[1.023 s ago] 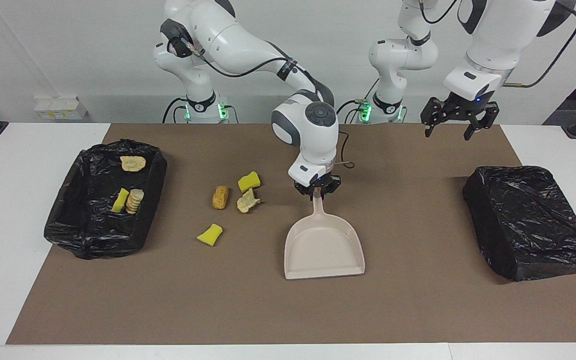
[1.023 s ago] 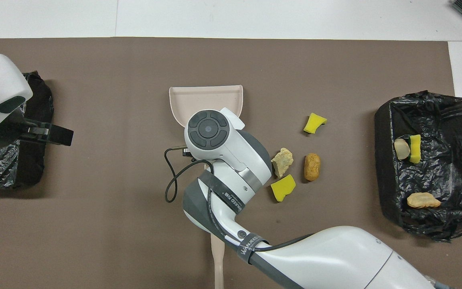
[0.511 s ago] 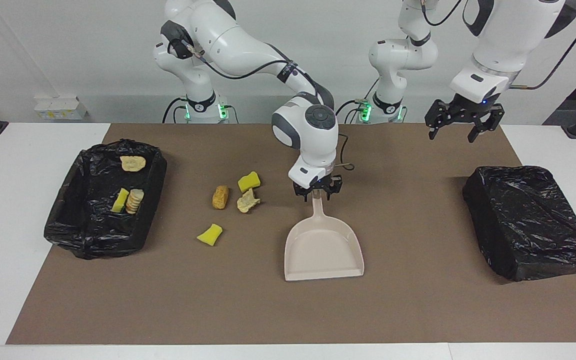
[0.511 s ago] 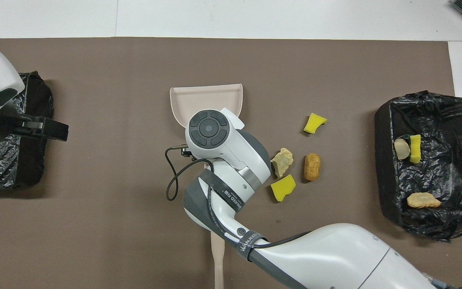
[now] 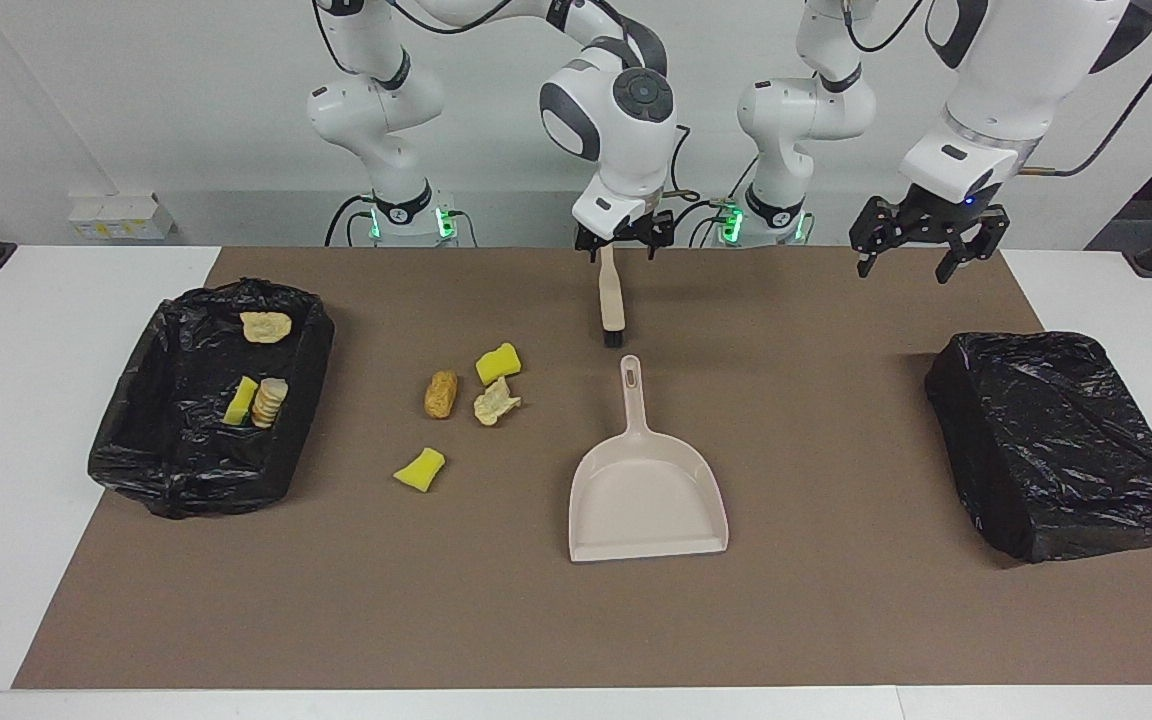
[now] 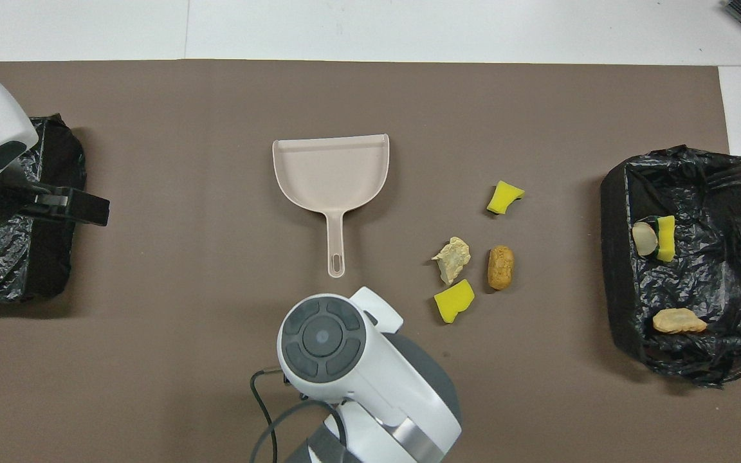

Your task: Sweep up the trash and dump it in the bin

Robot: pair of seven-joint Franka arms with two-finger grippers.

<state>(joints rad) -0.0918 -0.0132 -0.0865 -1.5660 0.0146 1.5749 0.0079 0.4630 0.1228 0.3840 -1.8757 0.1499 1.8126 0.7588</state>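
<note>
The beige dustpan's wide pan (image 6: 331, 171) should stay free for trash, so the robot's left gripper needs to grab its handle (image 6: 335, 245).
The beige dustpan (image 5: 648, 500) (image 6: 332, 173) lies flat mid-mat, its handle pointing toward the robots. Loose trash lies beside it toward the right arm's end: two yellow sponge chunks (image 5: 498, 362) (image 5: 420, 468), a golden-brown bread piece (image 5: 441, 394) and a pale paper wad (image 5: 496, 402). The beige brush (image 5: 612, 300) lies nearer the robots than the dustpan, bristles toward it. My right gripper (image 5: 620, 243) hangs open over the brush's handle end. My left gripper (image 5: 921, 250) waits open, raised at the left arm's end. The black-lined bin (image 5: 126, 440) (image 6: 615, 257) holds several scraps.
A closed black-bagged box (image 5: 1061, 440) (image 6: 10, 257) sits on the brown mat at the left arm's end, under and beside the left gripper. In the overhead view the right arm's wrist (image 6: 325, 341) hides the brush.
My right gripper opened, let go of the dustpan handle, rose and drew back toward the robots to over the brush. The dustpan stayed put. The left gripper barely moved.
</note>
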